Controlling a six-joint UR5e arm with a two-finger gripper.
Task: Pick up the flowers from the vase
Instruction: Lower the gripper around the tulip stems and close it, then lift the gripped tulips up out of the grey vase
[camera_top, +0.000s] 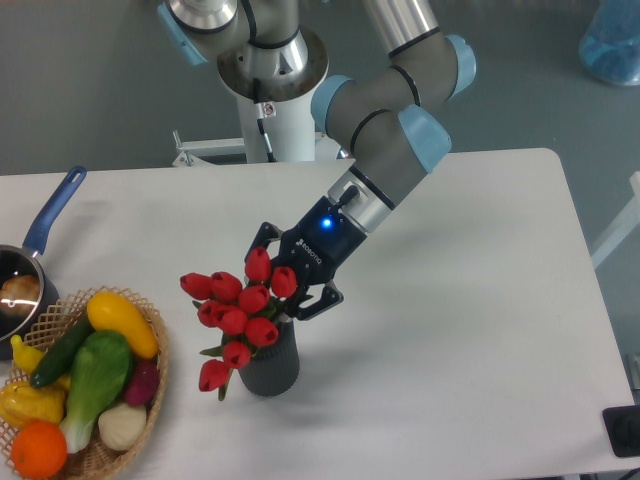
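Note:
The flowers need to come out of the dark grey vase (270, 366), so my gripper should next grab the flowers (236, 318) by their stems.
The flowers (236, 318), a bunch of red tulips with green stems, stand in the dark grey ribbed vase (270, 366) near the table's front centre. My gripper (291, 272) has come down from the upper right onto the bunch's right side. Its jaws are nearly shut at the stems behind the upper right buds, above the vase mouth. The top right buds sit in front of the fingers. The bunch leans to the left. Stems near the mouth are hidden by the buds and the gripper.
A wicker basket (152, 385) of vegetables sits at the front left. A blue-handled pot (45, 225) lies at the left edge. The arm's base column (272, 95) rises behind the table. A black object (623, 432) is at the front right corner.

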